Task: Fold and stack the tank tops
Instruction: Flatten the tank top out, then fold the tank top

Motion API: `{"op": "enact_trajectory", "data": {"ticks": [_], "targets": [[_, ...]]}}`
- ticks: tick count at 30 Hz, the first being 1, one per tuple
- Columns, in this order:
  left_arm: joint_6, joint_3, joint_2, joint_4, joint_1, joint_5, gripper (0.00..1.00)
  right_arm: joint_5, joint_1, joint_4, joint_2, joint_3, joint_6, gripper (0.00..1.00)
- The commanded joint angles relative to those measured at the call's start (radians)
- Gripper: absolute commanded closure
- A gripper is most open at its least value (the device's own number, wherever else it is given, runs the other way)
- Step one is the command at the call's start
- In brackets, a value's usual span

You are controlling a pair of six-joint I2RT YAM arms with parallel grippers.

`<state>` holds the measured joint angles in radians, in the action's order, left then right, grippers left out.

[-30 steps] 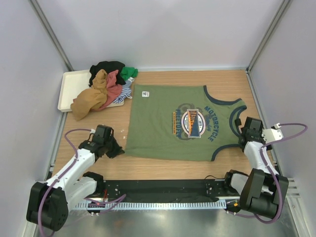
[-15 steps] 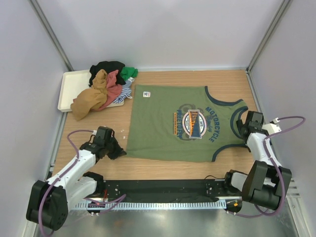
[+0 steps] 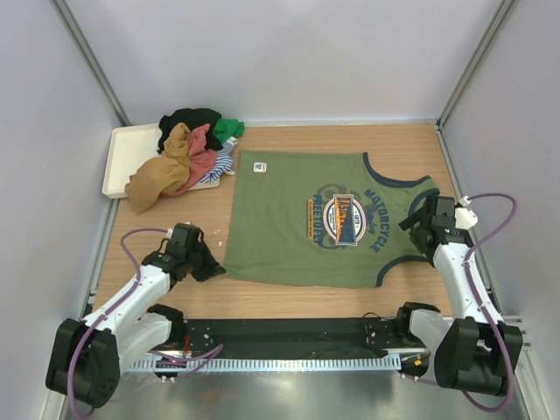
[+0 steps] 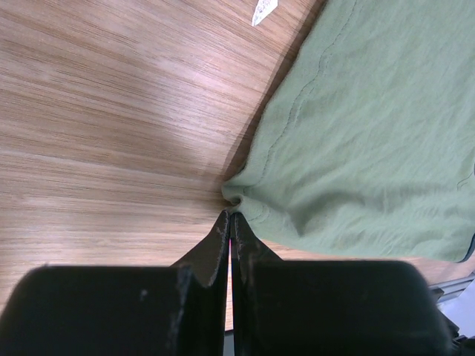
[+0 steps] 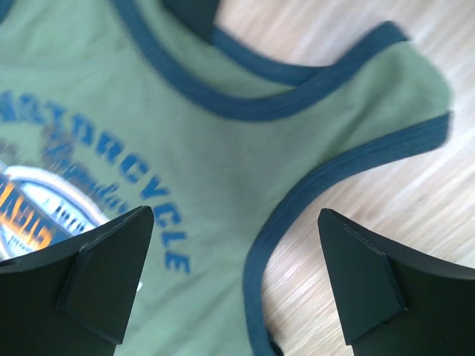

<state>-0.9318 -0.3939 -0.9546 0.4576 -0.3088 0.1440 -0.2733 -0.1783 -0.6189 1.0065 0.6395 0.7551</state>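
Next, my right gripper takes hold of the tank top's near side edge where the navy armhole trim (image 5: 256,252) ends, to fold the near side over.
An olive green tank top (image 3: 289,219) with navy trim and a chest print lies flat on the wooden table, neck to the right. My left gripper (image 3: 214,268) sits low at its near-left hem corner. In the left wrist view that gripper (image 4: 230,216) is shut, with the puckered corner of the cloth (image 4: 239,196) caught at its tips. My right gripper (image 3: 417,220) hovers open over the near shoulder strap. In the right wrist view this gripper (image 5: 236,215) straddles the navy armhole trim (image 5: 256,252) with nothing held. More tank tops (image 3: 182,157) lie in a heap at the back left.
A cream tray (image 3: 118,162) sits under the heap at the back left, against the left wall. A small white scrap (image 3: 219,233) lies on the table by the top's left hem. Walls close in the left, right and far sides.
My right gripper has risen and moved left, over the strap, and opened a little wider. The left gripper edged right with the hem corner.
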Motion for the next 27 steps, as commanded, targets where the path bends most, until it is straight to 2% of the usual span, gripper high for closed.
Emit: {"op": "enact_trajectory", "data": {"ticks": [1,4,7,10,12,16,19,20,24,27], "targets": [[0.024,-0.011,-0.001,-0.039,-0.004,0.006,1.00,0.048,0.077,-0.061,-0.039,0.043,-0.045,0.00],[0.028,-0.011,0.008,-0.039,-0.004,-0.006,1.00,0.091,0.178,-0.082,-0.036,0.011,0.022,0.03],[0.034,-0.013,0.013,-0.037,-0.004,-0.018,1.00,0.054,0.324,-0.136,-0.045,-0.011,0.098,0.07],[0.036,-0.017,0.010,-0.039,-0.006,-0.023,1.00,-0.003,0.410,-0.202,-0.084,-0.014,0.153,0.19],[0.039,-0.019,0.011,-0.039,-0.004,-0.018,1.00,0.015,0.431,-0.223,-0.106,-0.032,0.177,0.30],[0.041,-0.023,0.019,-0.037,-0.007,-0.015,1.00,0.045,0.480,-0.263,-0.103,-0.064,0.220,0.31],[0.045,-0.031,0.016,-0.031,-0.010,-0.020,1.00,0.025,0.519,-0.295,-0.094,-0.074,0.231,0.36],[0.045,-0.033,0.016,-0.031,-0.010,-0.020,1.00,0.035,0.539,-0.298,-0.094,-0.078,0.216,0.43],[0.047,-0.039,0.007,-0.030,-0.013,-0.021,1.00,0.063,0.594,-0.306,-0.091,-0.093,0.251,0.48],[0.044,-0.039,0.007,-0.030,-0.013,-0.023,1.00,0.066,0.623,-0.314,-0.074,-0.096,0.273,0.48]]}}
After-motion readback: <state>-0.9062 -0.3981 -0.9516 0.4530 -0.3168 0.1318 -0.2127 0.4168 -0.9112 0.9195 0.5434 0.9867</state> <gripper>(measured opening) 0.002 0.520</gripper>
